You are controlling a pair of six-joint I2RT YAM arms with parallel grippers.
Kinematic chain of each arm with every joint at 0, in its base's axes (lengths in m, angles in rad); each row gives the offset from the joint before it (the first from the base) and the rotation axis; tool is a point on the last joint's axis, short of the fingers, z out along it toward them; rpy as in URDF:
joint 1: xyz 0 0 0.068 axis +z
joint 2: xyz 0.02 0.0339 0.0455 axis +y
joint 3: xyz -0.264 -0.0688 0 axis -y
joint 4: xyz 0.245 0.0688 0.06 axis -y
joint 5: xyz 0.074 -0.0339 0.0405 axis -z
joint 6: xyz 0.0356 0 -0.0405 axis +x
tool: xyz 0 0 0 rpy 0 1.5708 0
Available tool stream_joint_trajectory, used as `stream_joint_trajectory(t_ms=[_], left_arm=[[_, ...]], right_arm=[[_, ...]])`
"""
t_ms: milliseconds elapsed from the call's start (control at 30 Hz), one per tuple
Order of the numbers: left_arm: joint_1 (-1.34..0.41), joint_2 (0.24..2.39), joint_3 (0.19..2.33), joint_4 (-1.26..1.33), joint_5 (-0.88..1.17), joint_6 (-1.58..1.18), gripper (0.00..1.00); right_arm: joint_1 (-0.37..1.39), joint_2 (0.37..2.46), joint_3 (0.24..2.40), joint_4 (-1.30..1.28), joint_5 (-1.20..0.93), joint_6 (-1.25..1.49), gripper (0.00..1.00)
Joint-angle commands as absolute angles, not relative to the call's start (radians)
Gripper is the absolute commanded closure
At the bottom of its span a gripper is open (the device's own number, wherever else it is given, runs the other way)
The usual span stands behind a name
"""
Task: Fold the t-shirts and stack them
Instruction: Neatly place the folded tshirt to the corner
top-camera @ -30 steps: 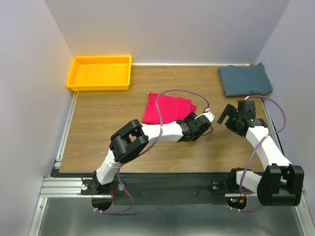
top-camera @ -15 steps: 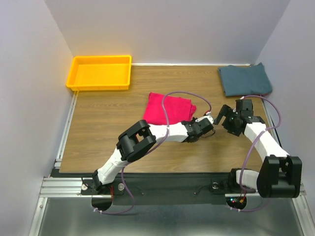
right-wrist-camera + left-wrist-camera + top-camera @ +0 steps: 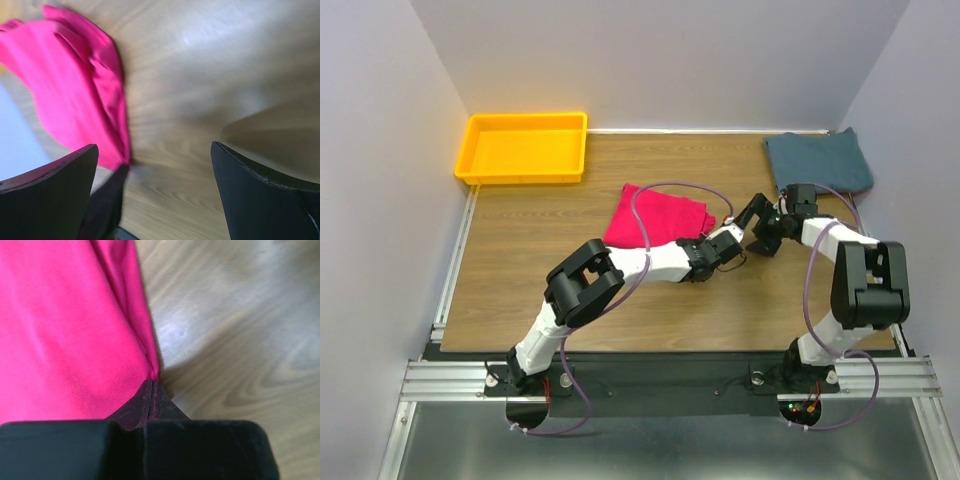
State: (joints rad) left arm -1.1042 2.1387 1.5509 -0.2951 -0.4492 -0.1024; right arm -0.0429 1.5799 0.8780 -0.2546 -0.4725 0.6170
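Note:
I should next grab the crimson-pink t-shirt (image 3: 655,213) by its folded edge facing the teal-blue t-shirt with my right gripper, to stack it there.
The crimson-pink t-shirt (image 3: 655,213) lies folded mid-table and fills the left of the left wrist view (image 3: 70,330). My left gripper (image 3: 728,240) sits at its near right corner. Its jaws are pressed together (image 3: 151,387), with the cloth's corner pinched at the tips. My right gripper (image 3: 757,226) hangs open just right of that corner, nothing between its fingers (image 3: 155,195). In that view the pink t-shirt (image 3: 75,90) lies to the left. The teal-blue t-shirt (image 3: 817,163) rests as a folded rectangle at the far right corner.
A yellow plastic tray (image 3: 472,150) stands at the far left corner. Bare wood table (image 3: 540,280) spreads left of the arms. Purple cables loop over both arms, one crossing the pink cloth. White walls close in on three sides.
My left jaws have closed at the pink shirt's corner. The right arm has swung left and away from me, bringing its open gripper close to the left one.

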Motion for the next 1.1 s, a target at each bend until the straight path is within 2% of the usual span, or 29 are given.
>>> stream_joint_trajectory(t_ms=[0, 333, 867, 1000, 1033, 1067], left_arm=[[-1.114, 2.039, 1.542, -0.278, -0.399, -0.130, 1.00], [-1.092, 1.970, 1.494, -0.241, -0.368, -0.158, 1.00], [-1.085, 1.947, 1.534, -0.222, -0.344, -0.167, 1.00], [-1.083, 1.965, 1.569, -0.215, -0.310, -0.178, 1.00], [-1.085, 1.968, 1.569, -0.207, -0.299, -0.182, 1.00], [-1.083, 1.970, 1.571, -0.203, -0.281, -0.190, 1.00]], right_arm=[[-0.037, 1.667, 0.943, -0.043, -0.636, 0.725, 0.00], [-0.003, 1.841, 1.029, -0.009, -0.677, 0.764, 0.00], [0.183, 2.014, 1.129, -0.011, -0.583, 0.796, 0.01], [0.207, 2.032, 1.146, -0.011, -0.572, 0.784, 0.10], [0.209, 2.034, 1.149, -0.011, -0.569, 0.778, 0.22], [0.209, 2.033, 1.152, -0.009, -0.568, 0.769, 0.29]])
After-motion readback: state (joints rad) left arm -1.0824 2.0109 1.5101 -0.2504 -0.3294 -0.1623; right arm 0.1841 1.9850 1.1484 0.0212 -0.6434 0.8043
